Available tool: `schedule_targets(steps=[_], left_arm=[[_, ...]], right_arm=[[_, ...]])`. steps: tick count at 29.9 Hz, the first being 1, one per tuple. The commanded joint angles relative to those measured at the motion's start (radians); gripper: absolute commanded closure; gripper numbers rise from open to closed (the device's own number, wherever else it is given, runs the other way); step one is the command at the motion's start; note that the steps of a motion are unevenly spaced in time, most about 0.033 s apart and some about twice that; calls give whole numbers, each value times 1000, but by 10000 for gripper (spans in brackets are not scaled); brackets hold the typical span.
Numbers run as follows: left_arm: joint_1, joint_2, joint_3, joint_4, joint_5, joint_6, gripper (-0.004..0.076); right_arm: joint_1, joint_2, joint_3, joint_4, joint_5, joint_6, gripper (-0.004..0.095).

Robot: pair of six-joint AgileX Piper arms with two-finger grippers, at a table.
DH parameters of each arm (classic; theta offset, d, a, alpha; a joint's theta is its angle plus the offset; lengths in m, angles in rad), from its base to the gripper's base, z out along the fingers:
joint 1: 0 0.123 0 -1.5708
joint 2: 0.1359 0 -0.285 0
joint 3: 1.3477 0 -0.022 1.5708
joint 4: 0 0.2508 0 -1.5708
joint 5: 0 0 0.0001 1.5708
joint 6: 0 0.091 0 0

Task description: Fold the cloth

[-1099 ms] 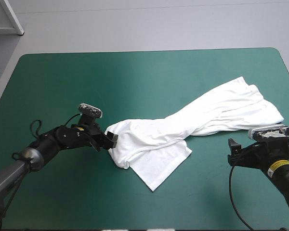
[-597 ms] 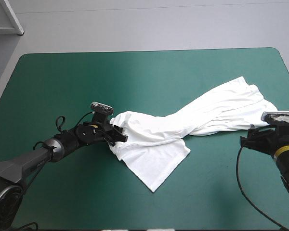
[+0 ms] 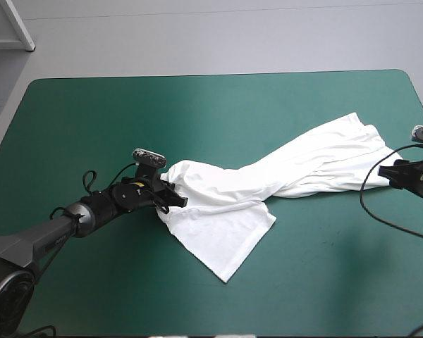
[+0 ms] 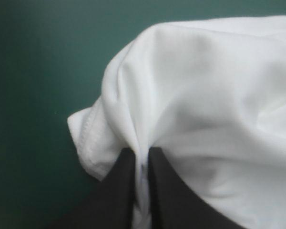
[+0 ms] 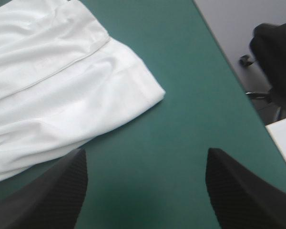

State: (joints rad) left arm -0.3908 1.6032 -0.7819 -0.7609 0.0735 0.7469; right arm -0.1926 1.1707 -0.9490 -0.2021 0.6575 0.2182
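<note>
My right gripper will reach for the T-shirt, which is slack in a crumpled band (image 3: 303, 158), and lift it by its hem corner (image 3: 387, 183), where the T-shirt's edge ends free.
The white T-shirt (image 3: 268, 179) lies stretched in a long crumpled band from the table's middle toward its right edge, with one flap (image 3: 222, 236) spread toward the front. At its left end my left gripper (image 3: 170, 199) is low on the table, and in the left wrist view its fingers (image 4: 142, 157) are pinched on a fold of the T-shirt (image 4: 205, 95). My right gripper (image 3: 398, 174) hovers at the table's right edge beside the T-shirt's right end. Its fingers (image 5: 146, 151) stand wide apart over bare cover, just short of the T-shirt's hem corner (image 5: 148, 90).
The teal-green cover (image 3: 197, 113) is bare on the far side and along the front. The table's right edge (image 5: 229, 62) runs close past my right gripper. My left arm lies low across the front left of the table.
My left gripper slid in and shut on the T-shirt's left end. The right arm swung away from the front toward the table's right edge, up beside the T-shirt's right end.
</note>
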Motion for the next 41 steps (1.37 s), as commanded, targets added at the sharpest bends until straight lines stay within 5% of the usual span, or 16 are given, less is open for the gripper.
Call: schedule_targets(steps=[1, 5, 12, 21, 24, 30, 41], left_arm=[[7, -23, -16, -3, -46, 4, 686], [7, -23, -16, -3, -48, 4, 619], [7, -23, -16, -6, -50, 4, 700], [7, -23, -16, -6, -33, 4, 705], [7, -23, -16, -6, -38, 0, 705], [7, -27, -16, -6, -57, 0, 705], [7, -218, -134, -6, -108, 34, 705]], right_arm=[[-74, 97, -75, 160, -74, -169, 254], [-110, 253, -137, 202, -50, -177, 254], [-112, 436, -215, 142, -71, -160, 254], [-121, 601, -240, 161, -115, -158, 272], [-121, 611, -240, 202, -131, -170, 405], [-121, 611, -283, 209, -139, -170, 919], [-121, 441, -444, 278, -122, -218, 925]])
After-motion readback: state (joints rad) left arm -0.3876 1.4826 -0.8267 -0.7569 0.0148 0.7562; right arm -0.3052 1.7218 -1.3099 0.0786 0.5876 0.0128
